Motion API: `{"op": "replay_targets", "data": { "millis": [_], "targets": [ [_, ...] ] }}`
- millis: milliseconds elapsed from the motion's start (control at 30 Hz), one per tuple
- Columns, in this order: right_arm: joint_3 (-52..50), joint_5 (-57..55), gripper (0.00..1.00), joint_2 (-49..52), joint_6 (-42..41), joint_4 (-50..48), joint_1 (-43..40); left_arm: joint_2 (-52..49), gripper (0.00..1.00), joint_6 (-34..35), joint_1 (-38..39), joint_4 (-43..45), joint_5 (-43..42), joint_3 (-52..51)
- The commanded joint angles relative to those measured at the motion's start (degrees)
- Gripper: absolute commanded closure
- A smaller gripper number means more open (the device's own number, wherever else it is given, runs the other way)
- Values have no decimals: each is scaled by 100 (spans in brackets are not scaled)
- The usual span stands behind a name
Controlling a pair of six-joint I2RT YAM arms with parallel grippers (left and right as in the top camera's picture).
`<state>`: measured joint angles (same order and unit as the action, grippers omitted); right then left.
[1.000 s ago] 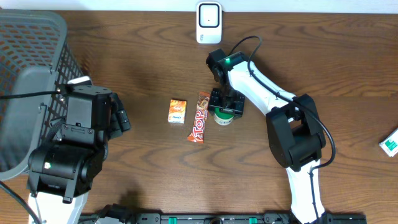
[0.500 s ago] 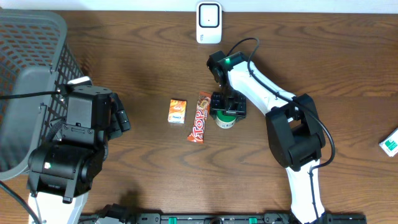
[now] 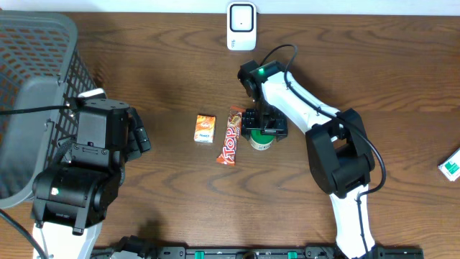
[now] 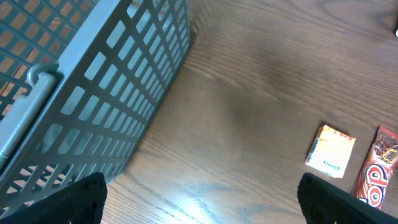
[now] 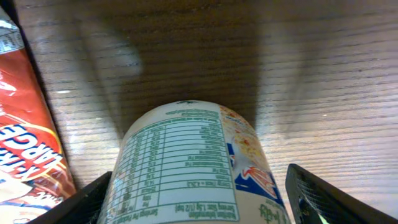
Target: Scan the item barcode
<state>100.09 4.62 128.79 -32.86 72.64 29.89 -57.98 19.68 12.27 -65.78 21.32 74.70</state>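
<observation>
I will grab the white tub across its opposite sides with my right gripper next. The label point(image 5: 180, 162) will stay uncovered so the barcode can be scanned.
A small white tub with a green rim point(image 3: 260, 141) lies on the table, its nutrition label point(image 5: 180, 162) facing the right wrist camera. My right gripper point(image 3: 263, 125) hangs over it, open, with a finger on each side and a clear gap at the right finger point(image 5: 323, 196). To the tub's left lie a red-orange candy bar point(image 3: 230, 135) and a small orange box point(image 3: 205, 129). The white scanner point(image 3: 241, 26) stands at the far edge. My left gripper point(image 4: 202, 202) is open and empty over bare wood near the basket.
A grey mesh basket point(image 3: 36, 72) fills the left side, close to the left arm. A small green-and-white packet point(image 3: 451, 165) lies at the right edge. The candy bar point(image 5: 28, 137) lies just beside the right gripper's left finger.
The right gripper's jaws have spread wider around the tub and shifted slightly to the right. The tub stays on the table. The left arm has not moved.
</observation>
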Motion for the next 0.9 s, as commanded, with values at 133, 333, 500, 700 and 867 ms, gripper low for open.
{"op": "replay_targets", "data": {
  "millis": [133,333,500,700,867],
  "targets": [
    [31,-476,15,151,81,-50,409,-7,2,57,2,-20,20,52],
    [31,-476,17,151,81,-179,509,-4,2,57,2,-20,20,52],
    [31,-474,27,151,286,-219,507,-4,2,59,4,-20,20,52],
    [31,-470,46,151,518,-192,507,-7,2,59,4,-20,20,52],
    [31,-433,55,151,575,-260,501,-4,2,59,4,-20,20,52]
  ]
}}
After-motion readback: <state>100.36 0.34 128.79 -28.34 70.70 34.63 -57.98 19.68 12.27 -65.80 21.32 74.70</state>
